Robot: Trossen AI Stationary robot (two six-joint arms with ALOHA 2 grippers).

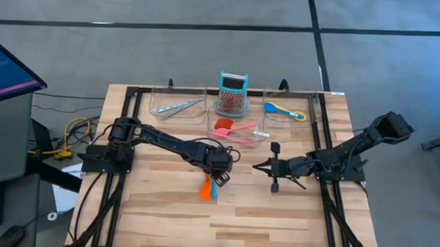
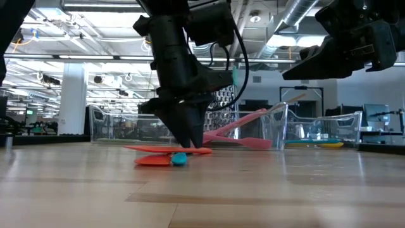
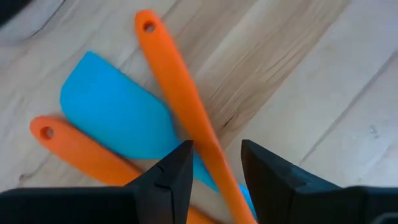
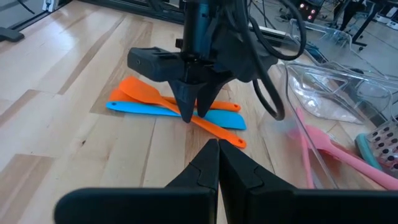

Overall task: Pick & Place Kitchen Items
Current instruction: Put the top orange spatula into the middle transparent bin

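Observation:
My left gripper grabs the orange utensil by its handle (image 3: 202,127) next, over the blue spatula, to add it to the tray of the pink utensils.
Two orange utensils (image 3: 186,106) (image 3: 81,152) and a blue spatula (image 3: 115,115) lie crossed on the wooden table, a little toward its near edge from the middle (image 1: 207,187). My left gripper (image 3: 217,165) points down over them and is open. Its fingers stand on either side of the upper orange utensil's handle, close to the table (image 2: 186,144). I cannot tell whether they touch it. My right gripper (image 4: 217,162) is shut and empty. It hovers to the right of the pile (image 1: 259,167), pointing toward it.
Three clear trays stand along the far edge. The left one holds silvery tongs (image 1: 178,106), the middle one pink and red utensils (image 1: 234,130), the right one a blue and yellow spoon (image 1: 285,110). A teal-topped grater (image 1: 233,94) stands between them. Bare wood lies toward the near edge.

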